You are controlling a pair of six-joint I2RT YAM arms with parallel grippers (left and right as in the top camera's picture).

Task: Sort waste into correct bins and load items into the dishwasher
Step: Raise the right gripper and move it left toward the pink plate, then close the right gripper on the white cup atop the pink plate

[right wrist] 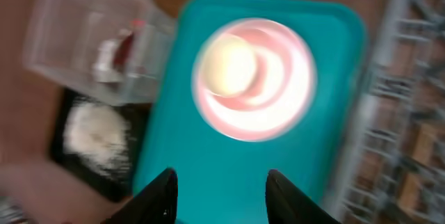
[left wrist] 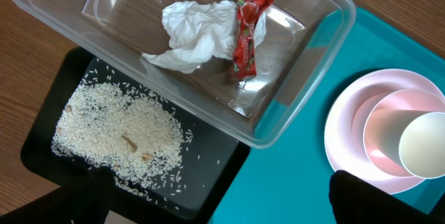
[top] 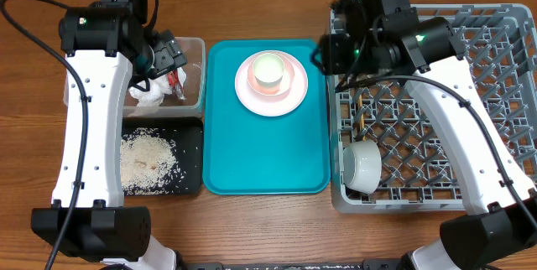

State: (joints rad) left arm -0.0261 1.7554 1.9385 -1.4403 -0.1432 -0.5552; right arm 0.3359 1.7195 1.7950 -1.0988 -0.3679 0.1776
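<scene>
The robot's right gripper should next pinch the small white cup at its rim (top: 268, 70) (right wrist: 230, 69), so the cup's body and base stay free to be loaded between the dish rack's wires.
The pale pink plate (top: 270, 101) lies on the teal tray with the small white cup (top: 269, 70) standing on it. In the grey dish rack (top: 470, 161) lie the white bowl (top: 362, 167) and the chopsticks (top: 359, 111). The clear tub (left wrist: 292, 123) holds the crumpled napkin (left wrist: 195, 33) and the red wrapper (left wrist: 245, 33). Rice (left wrist: 118, 130) is heaped in the black tray (left wrist: 208, 175). My left gripper (left wrist: 222, 210) hangs open and empty over the tub's right end. At the rack's left edge my right gripper (right wrist: 226, 196) is open above the teal tray, empty, and its view is blurred.
The teal serving tray (top: 252, 161) lies between the two bins and the rack. The plate (right wrist: 278, 106) and cup (right wrist: 229, 64) sit ahead of the right fingers. The rack (right wrist: 403, 113) runs along that view's right side.
</scene>
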